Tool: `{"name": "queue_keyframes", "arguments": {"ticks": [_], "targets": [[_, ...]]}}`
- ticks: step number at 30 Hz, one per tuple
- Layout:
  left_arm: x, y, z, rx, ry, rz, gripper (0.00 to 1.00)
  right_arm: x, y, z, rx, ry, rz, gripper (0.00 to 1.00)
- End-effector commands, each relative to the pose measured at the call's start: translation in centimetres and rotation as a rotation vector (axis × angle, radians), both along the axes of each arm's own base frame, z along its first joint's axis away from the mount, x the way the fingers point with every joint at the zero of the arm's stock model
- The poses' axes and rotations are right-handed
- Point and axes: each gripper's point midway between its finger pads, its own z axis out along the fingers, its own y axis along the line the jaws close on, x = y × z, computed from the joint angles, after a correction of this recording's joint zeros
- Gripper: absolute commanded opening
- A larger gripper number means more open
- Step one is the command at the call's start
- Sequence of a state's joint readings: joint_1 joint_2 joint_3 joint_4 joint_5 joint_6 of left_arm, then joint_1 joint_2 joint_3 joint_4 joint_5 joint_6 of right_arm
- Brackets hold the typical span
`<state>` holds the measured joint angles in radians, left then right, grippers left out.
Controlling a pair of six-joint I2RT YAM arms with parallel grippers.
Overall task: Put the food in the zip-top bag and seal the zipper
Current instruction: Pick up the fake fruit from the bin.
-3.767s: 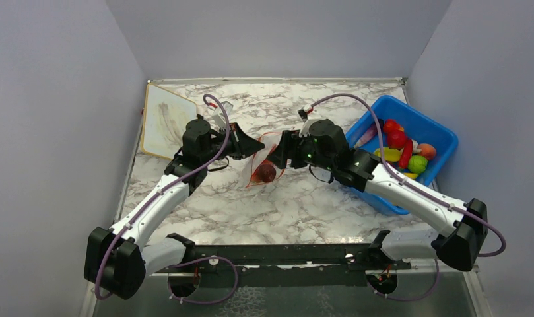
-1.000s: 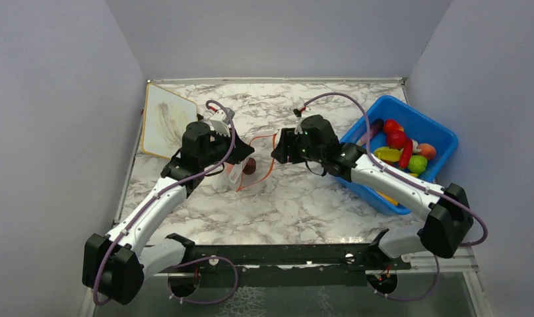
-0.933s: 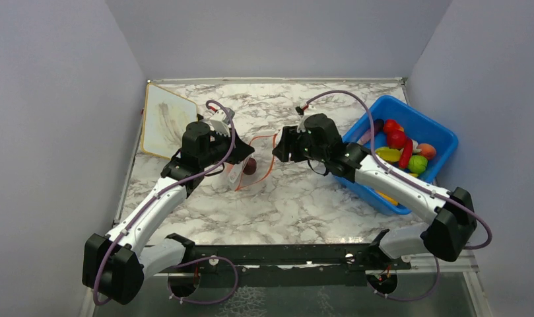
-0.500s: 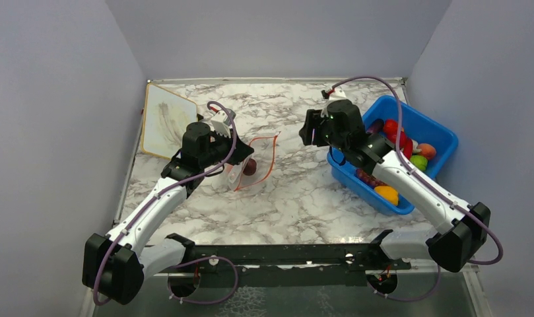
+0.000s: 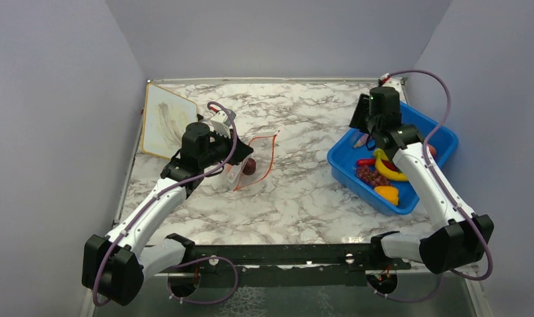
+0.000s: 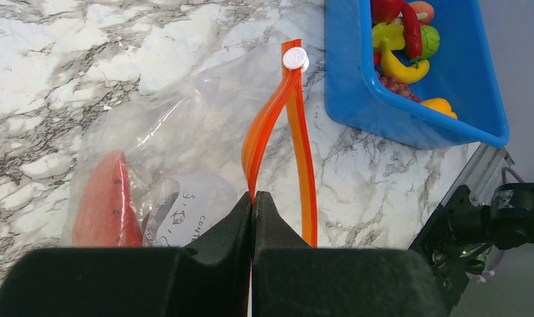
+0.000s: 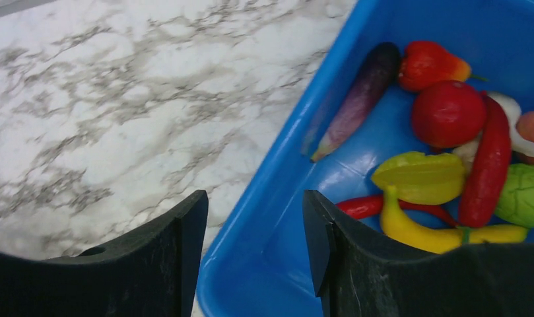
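Observation:
The banana [image 7: 435, 236] is next, and my right gripper will grab it by its stem end [image 7: 391, 195]. Its long body then stays free to go into the wide-open opening of the zip-top bag.
The clear zip-top bag [image 6: 178, 132] lies on the marble with its mouth gaping; it also shows in the top view [image 5: 254, 162]. My left gripper [image 6: 252, 198] is shut on one side of its orange-red zipper [image 6: 270, 115], whose white slider [image 6: 295, 58] sits at the far end. A red food piece [image 6: 105, 205] is inside the bag. My right gripper [image 7: 254, 211] is open and empty above the back-left rim of the blue bin [image 7: 284, 165]. The bin holds an eggplant [image 7: 360, 96], a red round fruit [image 7: 447, 112], a red chili [image 7: 485, 165] and a banana [image 7: 435, 236].
A white board [image 5: 164, 120] lies at the table's far left. The blue bin [image 5: 343, 168] stands at the right, near the side wall, with grapes [image 5: 368, 176] and an orange piece [image 5: 387, 193] in it.
My right gripper has left the bag's mouth and swung right and back to the blue bin. My left gripper keeps hold of the zipper strip; the bag's mouth stays open.

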<state>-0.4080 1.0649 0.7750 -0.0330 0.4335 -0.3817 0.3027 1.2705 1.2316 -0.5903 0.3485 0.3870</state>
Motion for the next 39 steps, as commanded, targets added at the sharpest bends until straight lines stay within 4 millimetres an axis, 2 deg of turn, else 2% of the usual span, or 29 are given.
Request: {"name": "queue_keyframes", "arguments": {"ticks": [1, 6, 10, 12, 15, 21, 24, 28, 33, 39], "targets": [[-0.2, 0.2, 0.4, 0.002, -0.034, 0.000, 0.00, 0.5, -5.1, -2.2, 0.001, 0.040, -0.138, 0.55], [-0.3, 0.2, 0.6, -0.003, -0.037, -0.003, 0.00, 0.9, -8.9, -4.7, -0.020, 0.071, -0.275, 0.55], [-0.3, 0.1, 0.7, -0.006, -0.042, -0.008, 0.00, 1.5, -10.2, -7.5, -0.052, 0.119, -0.254, 0.55], [-0.3, 0.1, 0.8, -0.010, -0.041, -0.009, 0.00, 1.5, -11.5, -8.9, -0.106, 0.176, -0.286, 0.54], [-0.5, -0.1, 0.7, -0.018, -0.035, -0.018, 0.00, 1.3, -12.8, -10.7, -0.130, 0.255, -0.299, 0.50], [-0.5, -0.4, 0.3, -0.029, -0.013, -0.031, 0.00, 0.4, -13.7, -14.3, -0.187, 0.385, -0.292, 0.46], [-0.6, -0.6, 0.2, -0.034, -0.003, -0.042, 0.00, 0.2, -13.3, -15.4, -0.176, 0.424, -0.274, 0.44], [-0.6, -0.6, 0.2, -0.035, -0.002, -0.042, 0.00, -0.2, -13.2, -16.7, -0.184, 0.467, -0.262, 0.44], [-0.7, -0.5, 0.3, -0.034, -0.009, -0.038, 0.00, -0.8, -14.2, -17.6, -0.226, 0.523, -0.316, 0.42], [-0.6, -0.4, 0.3, -0.031, -0.010, -0.034, 0.00, -0.7, -13.9, -18.4, -0.216, 0.545, -0.294, 0.41]]}}
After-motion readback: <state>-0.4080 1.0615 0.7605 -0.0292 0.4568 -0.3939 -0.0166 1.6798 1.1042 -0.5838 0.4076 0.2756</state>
